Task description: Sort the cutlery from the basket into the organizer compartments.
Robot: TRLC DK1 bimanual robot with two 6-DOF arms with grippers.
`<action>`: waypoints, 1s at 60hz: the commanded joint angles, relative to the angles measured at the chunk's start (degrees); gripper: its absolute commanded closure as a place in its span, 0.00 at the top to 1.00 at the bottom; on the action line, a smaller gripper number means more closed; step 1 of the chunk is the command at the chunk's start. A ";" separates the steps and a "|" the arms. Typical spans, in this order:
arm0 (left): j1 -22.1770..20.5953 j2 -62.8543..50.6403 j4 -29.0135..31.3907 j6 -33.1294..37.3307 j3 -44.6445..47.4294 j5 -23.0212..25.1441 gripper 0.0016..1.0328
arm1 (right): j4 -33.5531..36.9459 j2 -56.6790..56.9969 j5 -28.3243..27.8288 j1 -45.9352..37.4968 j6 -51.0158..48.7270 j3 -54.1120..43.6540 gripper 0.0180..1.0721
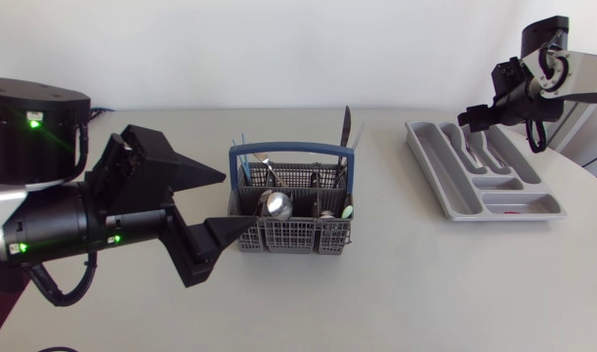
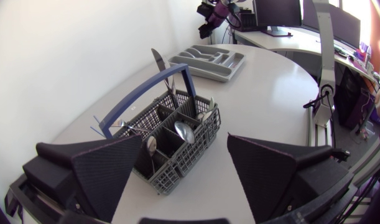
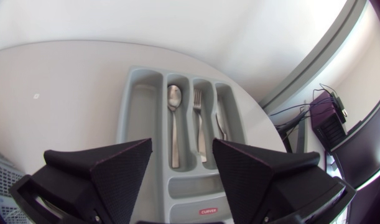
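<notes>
The sides of the basket close in around the spoon's handle. I need to grab the silver spoon next with my left gripper by its bowl end (image 1: 278, 205), which sticks out on top.
The grey cutlery basket (image 1: 293, 233) with its blue handle (image 1: 288, 150) stands mid-table, holding spoons (image 1: 276, 203), a tall knife (image 1: 345, 123) and several other pieces. My left gripper (image 1: 221, 201) hangs open and empty just left of it; the basket (image 2: 177, 158) lies ahead of its fingers (image 2: 109, 168). The grey organizer (image 1: 445, 191) sits at the right. My right gripper (image 1: 482, 115) hovers open and empty over its far end. Below that gripper (image 3: 182, 144), a spoon (image 3: 173, 121), a fork (image 3: 199, 124) and a third piece (image 3: 221, 126) lie in separate long compartments of the organizer (image 3: 140, 106).
The organizer's wide outer slot (image 3: 143, 112) and short end compartments (image 1: 518, 202) hold no cutlery that I can see. Bare table lies between basket and organizer (image 2: 208, 61). My left arm's large wrist joints hang at the far left.
</notes>
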State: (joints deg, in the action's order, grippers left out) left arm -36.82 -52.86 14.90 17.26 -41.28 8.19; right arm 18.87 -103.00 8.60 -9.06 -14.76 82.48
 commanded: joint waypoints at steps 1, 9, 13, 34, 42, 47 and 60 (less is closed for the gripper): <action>-1.50 -0.40 -1.36 1.29 1.81 -1.59 0.92 | -0.86 6.32 -3.50 1.68 -1.14 -6.89 0.71; -2.73 -2.51 -2.94 2.78 1.99 -4.41 0.92 | -2.35 13.97 -8.78 3.35 -1.93 -15.50 0.71; -2.47 -3.92 -3.38 2.78 1.29 -4.93 0.92 | -3.05 17.75 -10.01 4.58 -2.02 -19.64 0.71; 0.34 -14.02 4.18 -10.66 -10.23 -3.35 0.84 | -0.15 33.04 -7.28 17.85 0.17 -33.70 0.71; 1.66 -20.26 10.59 -16.55 -16.99 0.69 0.84 | 1.78 36.29 -4.47 23.30 2.46 -35.54 0.71; 2.98 -24.13 12.35 -18.49 -19.28 2.36 0.81 | 2.84 37.35 -4.12 24.79 3.34 -35.72 0.71; 5.09 -29.14 14.99 -19.80 -21.65 8.43 0.74 | 4.77 38.49 -2.98 27.69 4.66 -35.90 0.71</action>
State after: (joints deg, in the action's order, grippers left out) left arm -32.27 -80.14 28.75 -0.47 -60.69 14.46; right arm 22.74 -65.04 4.82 17.61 -11.90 48.38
